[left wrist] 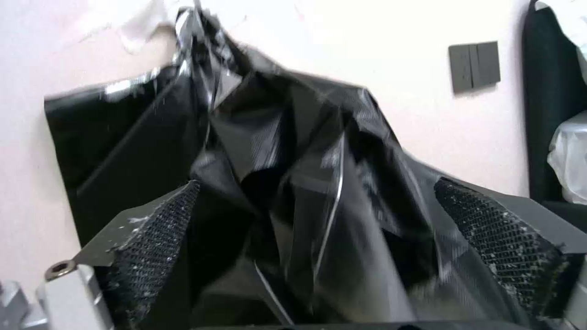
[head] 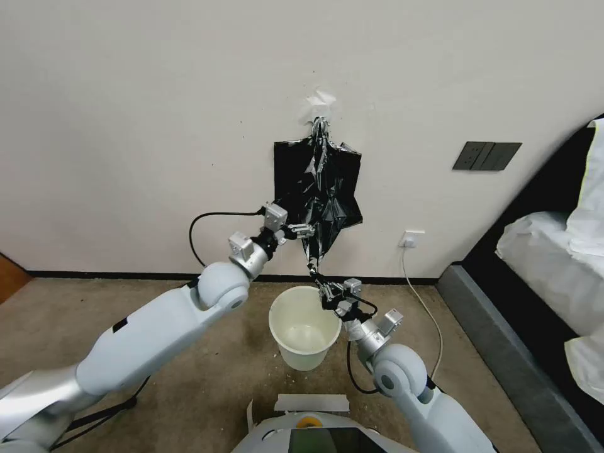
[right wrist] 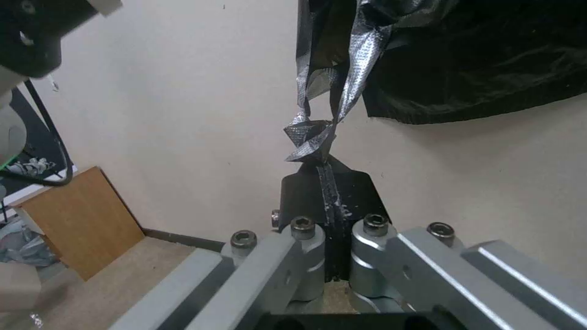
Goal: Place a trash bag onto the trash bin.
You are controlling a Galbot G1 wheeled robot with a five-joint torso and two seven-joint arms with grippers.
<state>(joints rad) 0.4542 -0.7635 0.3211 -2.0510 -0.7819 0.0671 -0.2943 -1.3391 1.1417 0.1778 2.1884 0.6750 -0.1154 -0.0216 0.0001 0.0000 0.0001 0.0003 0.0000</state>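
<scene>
The trash bag's raised middle fold [head: 325, 214] stands out, while the bundle behind hangs flat. My left gripper needs to pinch the trash bag by that fold next.
The trash bag [head: 328, 195], black, glossy and crinkled, hangs from a hook on the wall in front of a flat bundle of black bags [head: 288, 170]. Its lower end is pulled into a twisted strand [right wrist: 312, 137] that runs down to my right gripper [head: 326, 290], which is shut on it just above the bin's far rim. The pinched fingers [right wrist: 306, 192] show in the right wrist view. My left gripper [head: 308, 229] is open at the bag's left side, and its padded fingers [left wrist: 156, 233] straddle the bag's folds [left wrist: 306, 197]. The cream-white trash bin [head: 308, 358] stands upright on the carpet below.
A bed [head: 553, 251] with a dark frame runs along the right. A wall socket [head: 410, 238] with a white cable and a dark switch panel [head: 486, 155] are right of the bags. A wooden panel [right wrist: 73, 220] leans at the far left.
</scene>
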